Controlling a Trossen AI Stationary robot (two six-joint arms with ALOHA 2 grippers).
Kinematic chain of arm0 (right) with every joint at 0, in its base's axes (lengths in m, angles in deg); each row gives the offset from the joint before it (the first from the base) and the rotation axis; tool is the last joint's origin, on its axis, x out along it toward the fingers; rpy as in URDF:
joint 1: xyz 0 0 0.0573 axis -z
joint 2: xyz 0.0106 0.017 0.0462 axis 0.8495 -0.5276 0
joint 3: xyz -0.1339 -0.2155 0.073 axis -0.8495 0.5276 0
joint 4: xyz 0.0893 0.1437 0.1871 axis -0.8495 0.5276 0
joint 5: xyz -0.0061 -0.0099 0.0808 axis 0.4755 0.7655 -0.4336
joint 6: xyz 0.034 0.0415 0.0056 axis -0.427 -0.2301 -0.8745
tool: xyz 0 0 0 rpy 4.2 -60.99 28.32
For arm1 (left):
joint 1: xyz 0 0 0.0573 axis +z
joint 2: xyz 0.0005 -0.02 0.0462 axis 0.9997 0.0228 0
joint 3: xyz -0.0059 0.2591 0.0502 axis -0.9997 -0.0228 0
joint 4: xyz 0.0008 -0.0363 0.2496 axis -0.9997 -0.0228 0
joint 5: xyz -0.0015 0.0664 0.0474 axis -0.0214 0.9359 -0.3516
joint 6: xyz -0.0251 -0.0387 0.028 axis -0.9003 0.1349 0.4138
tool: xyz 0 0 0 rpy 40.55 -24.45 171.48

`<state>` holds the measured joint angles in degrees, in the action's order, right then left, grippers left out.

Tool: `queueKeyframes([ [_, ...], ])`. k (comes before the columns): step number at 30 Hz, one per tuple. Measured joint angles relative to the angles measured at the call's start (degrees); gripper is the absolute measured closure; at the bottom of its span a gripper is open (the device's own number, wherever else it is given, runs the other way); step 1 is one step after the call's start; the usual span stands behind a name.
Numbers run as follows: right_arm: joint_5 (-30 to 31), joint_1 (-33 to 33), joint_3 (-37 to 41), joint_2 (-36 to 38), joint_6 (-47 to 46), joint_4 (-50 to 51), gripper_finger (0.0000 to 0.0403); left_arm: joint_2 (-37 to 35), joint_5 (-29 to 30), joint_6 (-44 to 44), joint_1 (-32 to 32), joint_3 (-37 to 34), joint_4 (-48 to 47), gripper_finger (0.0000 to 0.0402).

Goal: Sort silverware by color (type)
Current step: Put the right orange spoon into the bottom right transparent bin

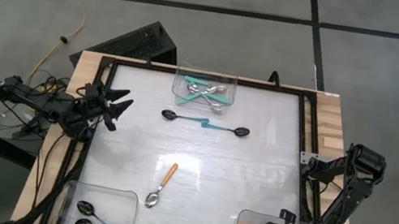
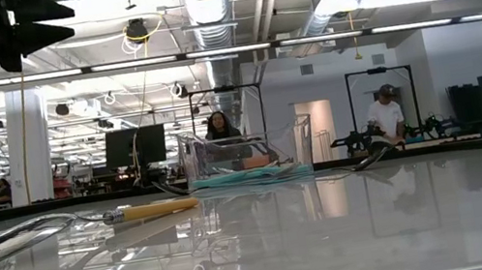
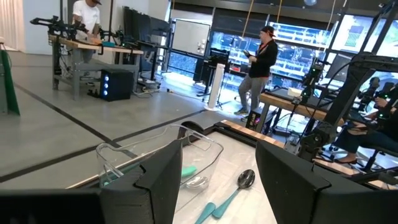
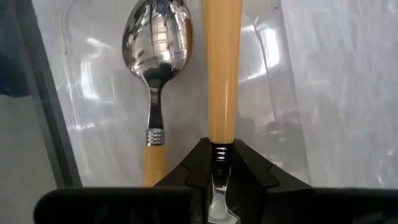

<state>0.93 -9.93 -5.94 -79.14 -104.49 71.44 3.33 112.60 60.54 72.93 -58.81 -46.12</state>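
The spoon's orange handle is low inside the clear bin's rim and the spoon would land inside, so it is time for my right gripper to release it.
My right gripper [image 4: 214, 157] hangs over the clear bin [image 1: 246, 219] at the table's near right corner, shut on an orange-handled spoon [image 4: 222, 68]. A second silver spoon with an orange handle [image 4: 157, 56] lies in that bin. A third one [image 1: 162, 184] lies flat on the table's middle. Two black-bowled spoons with teal handles [image 1: 206, 123] lie end to end toward the far side. My left gripper [image 1: 116, 107] waits open at the table's left edge, above the surface. My right gripper pinches the spoon at its ribbed neck [image 4: 219, 149], where the orange handle meets the metal stem, between its two fingers. The fingers point steeply down from above. The handle runs on past the fingertips into the bin; whether its end touches the bin I cannot tell.
A clear bin [image 1: 204, 86] at the far middle holds silver spoons with teal handles. Another bin [image 1: 101, 210] at the near left corner holds black-bowled spoons with teal handles. A black frame [image 1: 299, 130] runs around the table top. People stand in the room beyond.
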Motion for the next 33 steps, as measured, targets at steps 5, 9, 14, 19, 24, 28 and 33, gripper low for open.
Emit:
queueKeyframes([
  [5, -0.02, 0.42, 0.0, 0.0, 0.0, 0.04, 0.0331, 0.02, 0.0, -0.02, 0.02, 0.0, 0.0, 0.0212],
  [9, -0.16, 0.86, 0.02, 0.0, -0.18, -0.02, 0.0324, 0.0, 0.0, 0.11, 0.02, 0.0, 0.0, 0.0212],
  [14, -0.26, 1.53, 0.02, 0.0, -0.67, -0.07, 0.0314, 0.02, 0.02, 0.22, 0.02, 0.0, 0.0, 0.0212],
  [19, -0.41, 1.91, 0.02, 0.0, -1.21, 0.32, 0.0292, 0.0, 0.02, 0.06, 0.02, 0.0, 0.0, 0.0212],
  [24, -1.12, 1.95, 0.02, 0.0, -3.71, 0.92, 0.0246, 0.0, 0.01, -0.05, 0.02, 0.0, 0.0, 0.0212],
  [28, -1.53, 1.95, 0.02, 0.0, -3.75, 0.66, 0.0212, 0.02, 0.0, -0.04, 0.02, 0.0, 0.0, 0.0212],
  [33, -2.16, 2.3, -0.9, -0.05, -4.18, 1.06, 0.0203, 0.01, 0.0, -0.04, 0.02, 0.0, 0.0, 0.0212],
])
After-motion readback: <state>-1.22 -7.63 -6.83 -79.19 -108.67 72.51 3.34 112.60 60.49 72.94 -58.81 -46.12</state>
